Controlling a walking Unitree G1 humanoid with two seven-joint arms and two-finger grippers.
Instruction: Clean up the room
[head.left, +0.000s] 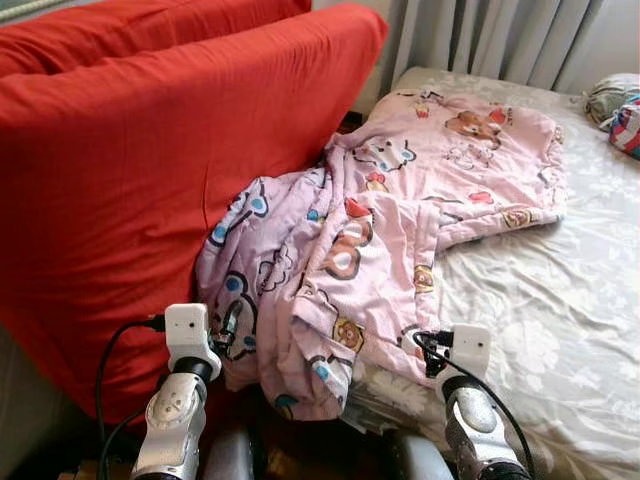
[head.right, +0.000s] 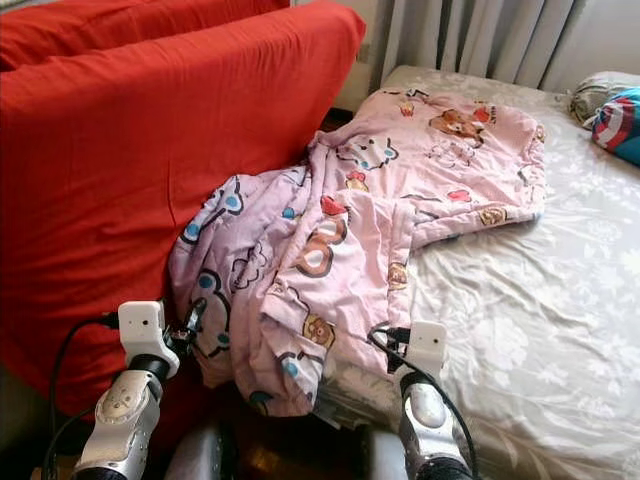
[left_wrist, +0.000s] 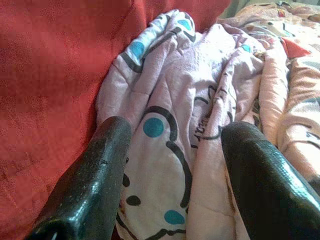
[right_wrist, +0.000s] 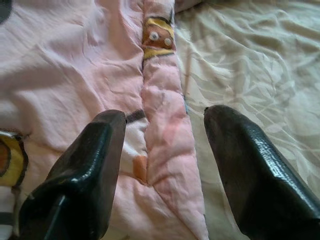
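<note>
I should next grab the quilt by its padded hem with my right gripper, because that hem lies between its open fingers.
A pink quilt (head.left: 400, 210) with cartoon prints lies crumpled over the left part of the bed (head.left: 560, 300). Its near end hangs off the bed's corner against a folded red mattress (head.left: 130, 170). My left gripper (head.left: 232, 335) stands open at the hanging left fold, and in the left wrist view its fingers (left_wrist: 100, 170) straddle quilt fabric (left_wrist: 170, 100) beside the red mattress. My right gripper (head.left: 430, 352) is open at the quilt's near right hem. The right wrist view has that hem (right_wrist: 165, 125) running between the two fingers, with grey sheet (right_wrist: 250, 65) to one side.
Grey curtains (head.left: 500, 40) hang behind the bed's far end. A bundle of coloured cloth (head.left: 618, 105) lies at the bed's far right. The right half of the grey patterned sheet is bare. Dark floor shows between my arms at the bed's corner.
</note>
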